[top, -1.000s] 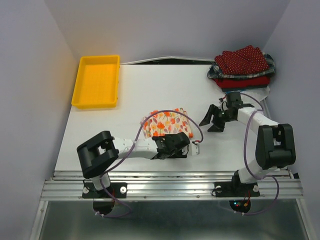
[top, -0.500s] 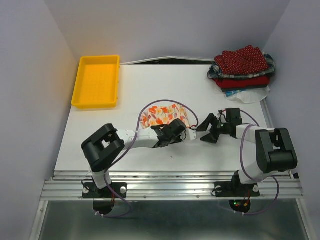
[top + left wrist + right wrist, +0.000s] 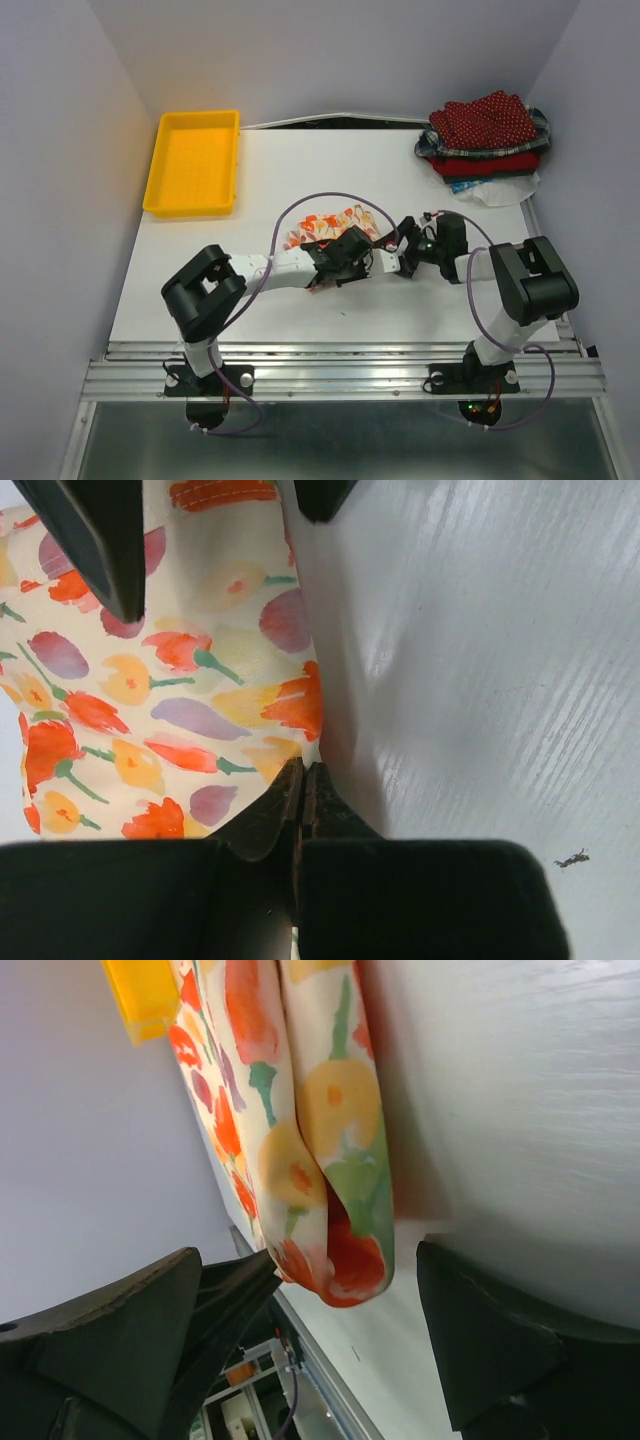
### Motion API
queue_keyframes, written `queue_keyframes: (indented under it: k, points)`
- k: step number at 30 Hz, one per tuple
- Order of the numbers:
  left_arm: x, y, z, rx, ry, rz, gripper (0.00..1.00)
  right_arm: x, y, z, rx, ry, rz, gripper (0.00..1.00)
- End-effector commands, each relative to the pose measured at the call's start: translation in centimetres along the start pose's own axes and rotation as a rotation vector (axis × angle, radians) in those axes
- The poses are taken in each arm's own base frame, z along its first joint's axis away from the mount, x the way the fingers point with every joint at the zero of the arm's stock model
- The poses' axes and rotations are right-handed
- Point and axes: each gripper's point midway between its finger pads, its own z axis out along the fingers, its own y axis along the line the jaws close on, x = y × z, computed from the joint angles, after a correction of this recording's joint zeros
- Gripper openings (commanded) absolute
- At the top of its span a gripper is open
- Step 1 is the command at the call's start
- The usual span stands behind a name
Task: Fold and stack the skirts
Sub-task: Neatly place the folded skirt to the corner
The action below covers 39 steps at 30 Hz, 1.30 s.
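Observation:
My right gripper grabs the cream skirt [image 3: 328,222] still folded by its folded corner next, layers pinched together, to stack it on the others.
The cream skirt [image 3: 328,222] with orange-red blobs lies folded at mid-table. My left gripper [image 3: 362,246] is at its near right edge. In the left wrist view its jaws [image 3: 300,778] are pressed together on the hem of the cream skirt [image 3: 190,680]. My right gripper [image 3: 398,245] faces it from the right and stands open. In the right wrist view the cream skirt's folded corner [image 3: 335,1240] hangs between the wide fingers [image 3: 510,1350], touching neither. The other skirts are stacked at the back right: dotted dark red [image 3: 490,118] on plaid [image 3: 438,146] on plain red [image 3: 485,164].
A yellow tray [image 3: 193,160] sits at the back left. A white and blue scrap [image 3: 500,188] pokes out under the stack of skirts. The table's right edge runs close by that stack. Purple cables loop over both arms near the cream skirt.
My left gripper has slid up to the cream skirt's edge and shut on it. The right arm has swung left and down to the skirt, with its jaws opening wider.

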Motion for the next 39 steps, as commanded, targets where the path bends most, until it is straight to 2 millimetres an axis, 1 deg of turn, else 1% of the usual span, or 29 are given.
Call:
queue_keyframes:
  k: [1, 2, 5, 8, 9, 10, 12, 14, 15, 16, 18, 19, 21, 22, 23, 25, 26, 27, 28, 29, 30, 31, 32, 33, 34, 35, 36, 38, 39]
  points:
    - [-3.3, 1.8, -0.9, 0.008, -0.101, -0.052, 0.00, 0.2, 0.5, 1.6, -0.034, -0.018, 0.005, 0.96]
    - [-3.3, 1.9, -0.8, 0.010, -0.100, -0.057, 0.00, 0.8, 0.6, 1.8, -0.038, -0.005, 0.006, 0.96]
    - [-3.7, 1.9, -0.4, 0.030, -0.104, -0.061, 0.00, 1.0, 0.5, 2.3, -0.038, -0.014, 0.006, 0.96]
    - [-3.9, 1.5, -0.3, 0.053, -0.110, -0.062, 0.00, 0.2, 0.1, 3.1, -0.037, -0.040, 0.010, 0.95]
    - [-3.9, 1.4, -0.2, 0.056, -0.111, -0.063, 0.00, -0.5, 0.5, 3.4, -0.041, -0.055, 0.008, 0.95]
    - [-3.6, 1.4, -0.1, 0.057, -0.105, -0.062, 0.00, -0.7, 0.2, 3.8, -0.039, -0.059, 0.021, 0.93]
    - [-3.5, 1.3, 0.0, 0.061, -0.103, -0.063, 0.00, -1.6, 0.5, 4.3, -0.052, -0.089, 0.014, 0.92]
    - [-3.5, 1.2, 0.1, 0.066, -0.101, -0.065, 0.00, -1.7, 0.2, 4.8, -0.041, -0.098, 0.018, 0.88]
    - [-3.6, 1.1, 0.2, 0.070, -0.103, -0.067, 0.00, -2.2, 0.2, 5.0, -0.037, -0.117, 0.019, 0.86]
    - [-3.7, 1.1, 0.3, 0.072, -0.104, -0.072, 0.00, -2.5, 0.1, 5.1, -0.037, -0.129, 0.015, 0.81]
    - [-3.9, 1.1, 0.4, 0.077, -0.108, -0.075, 0.00, -2.4, 0.0, 5.4, -0.030, -0.140, 0.006, 0.76]
    - [-3.9, 1.0, 0.6, 0.081, -0.103, -0.076, 0.00, -2.5, 0.2, 5.6, -0.030, -0.148, -0.008, 0.71]
    - [-4.0, 1.0, 0.7, 0.086, -0.103, -0.073, 0.00, -2.7, 0.0, 5.9, -0.026, -0.152, -0.009, 0.67]
    - [-4.1, 1.1, 0.8, 0.084, -0.103, -0.073, 0.00, -2.7, -0.1, 6.0, -0.018, -0.147, -0.021, 0.65]
    - [-4.2, 1.1, 0.9, 0.084, -0.103, -0.075, 0.00, -3.0, 0.1, 6.2, -0.018, -0.150, -0.038, 0.62]
    - [-4.2, 1.2, 0.9, 0.083, -0.103, -0.073, 0.00, -3.3, -0.4, 6.3, 0.020, -0.158, -0.061, 0.55]
    - [-4.2, 1.2, 0.8, 0.083, -0.103, -0.076, 0.00, -3.8, -0.5, 6.3, 0.033, -0.180, -0.088, 0.46]
    - [-4.4, 1.4, 0.6, 0.078, -0.106, -0.079, 0.00, -4.0, -0.5, 6.2, 0.036, -0.188, -0.106, 0.41]
    - [-4.4, 1.4, 0.4, 0.076, -0.105, -0.087, 0.11, -4.3, 0.2, 6.0, 0.028, -0.201, -0.131, 0.30]
    - [-4.4, 1.6, 0.2, 0.073, -0.106, -0.097, 0.18, -4.6, 0.3, 5.9, 0.033, -0.212, -0.155, 0.24]
    - [-4.5, 1.8, -0.3, 0.068, -0.112, -0.107, 0.26, -5.6, 1.2, 6.0, 0.031, -0.237, -0.222, 0.18]
    - [-5.0, 2.4, -1.4, 0.057, -0.128, -0.151, 0.34, -5.9, 1.6, 5.9, 0.044, -0.236, -0.248, 0.08]
    - [-4.9, 3.3, -2.1, 0.063, -0.141, -0.193, 0.42, -6.4, 2.3, 5.9, 0.039, -0.243, -0.283, 0.03]
    - [-4.7, 4.4, -3.1, 0.044, -0.143, -0.233, 0.45, -6.9, 3.0, 5.8, 0.043, -0.253, -0.308, 0.01]
    - [-5.1, 5.1, -5.1, 0.064, -0.183, -0.267, 0.48, -8.2, 3.8, 5.5, 0.050, -0.279, -0.340, 0.01]
    - [-4.8, 6.0, -6.2, 0.064, -0.201, -0.309, 0.52, -9.1, 5.1, 4.8, 0.027, -0.307, -0.368, 0.01]
    - [-3.9, 8.0, -8.4, 0.040, -0.228, -0.350, 0.53, -10.2, 6.3, 4.5, 0.018, -0.329, -0.422, 0.01]
    - [-2.7, 9.9, -10.4, -0.014, -0.241, -0.359, 0.56, -10.9, 8.3, 4.1, -0.008, -0.338, -0.498, 0.01]
    - [-1.8, 11.5, -12.2, -0.082, -0.245, -0.370, 0.57, -11.3, 9.0, 4.0, -0.008, -0.342, -0.569, 0.01]
